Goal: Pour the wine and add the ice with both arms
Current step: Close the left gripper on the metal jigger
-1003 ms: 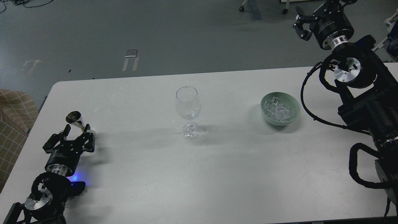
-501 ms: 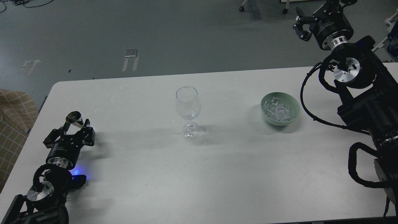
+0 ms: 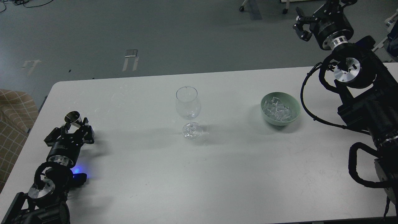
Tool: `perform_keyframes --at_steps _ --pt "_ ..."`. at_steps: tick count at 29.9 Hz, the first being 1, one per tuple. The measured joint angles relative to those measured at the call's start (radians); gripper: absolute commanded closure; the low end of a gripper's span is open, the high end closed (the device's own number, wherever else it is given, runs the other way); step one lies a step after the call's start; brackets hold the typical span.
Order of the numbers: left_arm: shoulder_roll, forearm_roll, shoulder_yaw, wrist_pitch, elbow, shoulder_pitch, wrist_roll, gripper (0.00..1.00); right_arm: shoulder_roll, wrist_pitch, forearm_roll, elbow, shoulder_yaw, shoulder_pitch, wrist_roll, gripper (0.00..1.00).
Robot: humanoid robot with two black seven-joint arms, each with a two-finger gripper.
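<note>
My left gripper needs to pour the wine into the glass (image 3: 188, 104), so next it should grab the small shiny metal measuring cup by its body (image 3: 88, 131).
A clear wine glass (image 3: 188, 104) stands upright at the table's middle, and I see no liquid in it. A green bowl (image 3: 294, 114) to its right holds several ice cubes (image 3: 277, 110). A small shiny metal measuring cup (image 3: 73, 118) stands at the table's left. My left gripper (image 3: 74, 128) lies low on the table with its fingers spread on either side of the cup's lower part. The wine itself cannot be seen. My right gripper (image 3: 299, 25) is open and empty, held high beyond the table's far right corner, far from the bowl.
The white table (image 3: 217, 174) has its left edge close to the cup. A checked tan cushion (image 3: 14, 115) lies off that edge. My bulky right arm (image 3: 363, 102) with looped cables stands just right of the bowl. Grey floor lies beyond the far edge.
My left gripper has slid forward, so its fingers now straddle the metal cup. The right arm has barely moved.
</note>
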Motion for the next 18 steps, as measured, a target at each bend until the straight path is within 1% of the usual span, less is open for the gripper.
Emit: perform_keyframes --at_steps 2,5,9,18 --pt "0.000 -0.002 -0.002 0.000 0.000 0.000 0.001 0.62 0.000 0.000 0.000 0.000 0.000 0.000 0.000 0.00" --pt "0.000 -0.007 -0.004 -0.002 0.000 -0.002 0.003 0.68 0.000 0.000 0.000 0.000 0.000 0.000 0.000 0.00" --pt "0.000 -0.011 -0.007 -0.022 0.000 -0.002 0.006 0.73 0.000 0.000 0.000 0.000 0.000 0.000 0.000 0.00" --pt "0.000 -0.009 -0.005 -0.074 -0.001 0.002 0.005 0.78 0.002 0.000 0.000 0.000 -0.002 -0.002 -0.001 0.00"
